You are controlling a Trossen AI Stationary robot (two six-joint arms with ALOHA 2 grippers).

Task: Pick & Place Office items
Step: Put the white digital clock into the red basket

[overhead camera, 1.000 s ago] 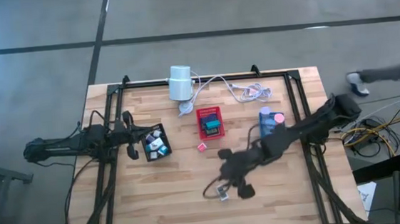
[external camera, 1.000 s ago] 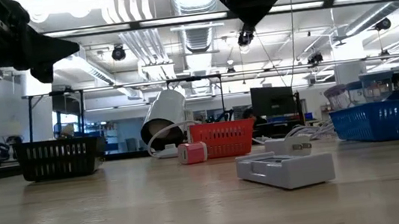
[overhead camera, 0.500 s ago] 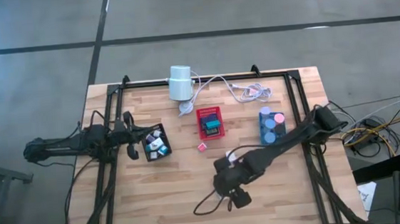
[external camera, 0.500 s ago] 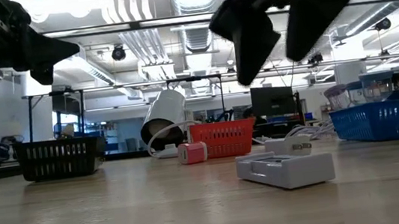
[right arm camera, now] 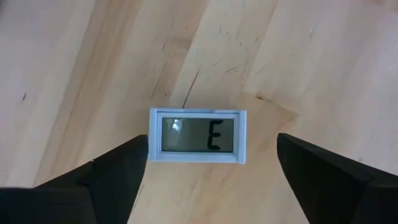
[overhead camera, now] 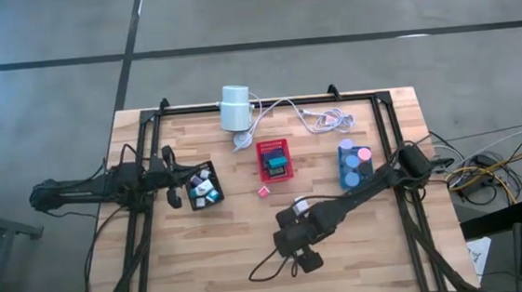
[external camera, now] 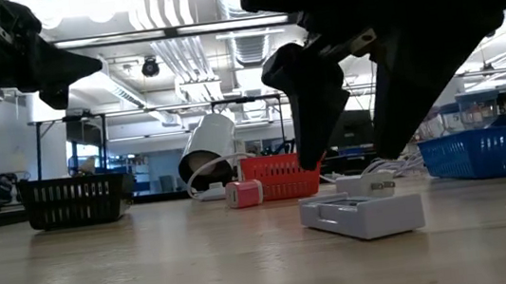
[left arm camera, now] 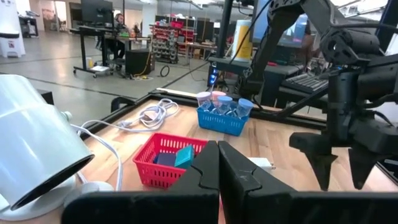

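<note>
The right gripper's fingers are above the short ends of the white piece, so the right gripper needs to go lower before it closes on the white piece.
A small white piece with a grey display reading "E" [right arm camera: 197, 136] lies flat on the wood, also in the low view [external camera: 362, 214]. My right gripper [right arm camera: 211, 140] [external camera: 353, 157] hangs open just above it, pointing steeply down, one finger to each side and neither touching it. In the high view this gripper [overhead camera: 299, 253] hides the piece. A pink-and-white block [overhead camera: 263, 191] lies near the red tray [overhead camera: 274, 160]. A white plug piece [external camera: 372, 184] lies behind the display piece. My left gripper [left arm camera: 217, 177] is shut, level, by the black tray [overhead camera: 202, 185].
The blue tray [overhead camera: 356, 162] with round pieces stands at the right and the black tray holds several small pieces. A white cylinder [overhead camera: 236, 108] with a cable [overhead camera: 319, 116] lies at the far edge. Bare wood stretches along the near edge.
My right gripper has come down from high above the table toward the white display piece and a little toward the near edge. It has tipped to point more steeply down and has opened. Its fingers now straddle the piece, which has not moved.
</note>
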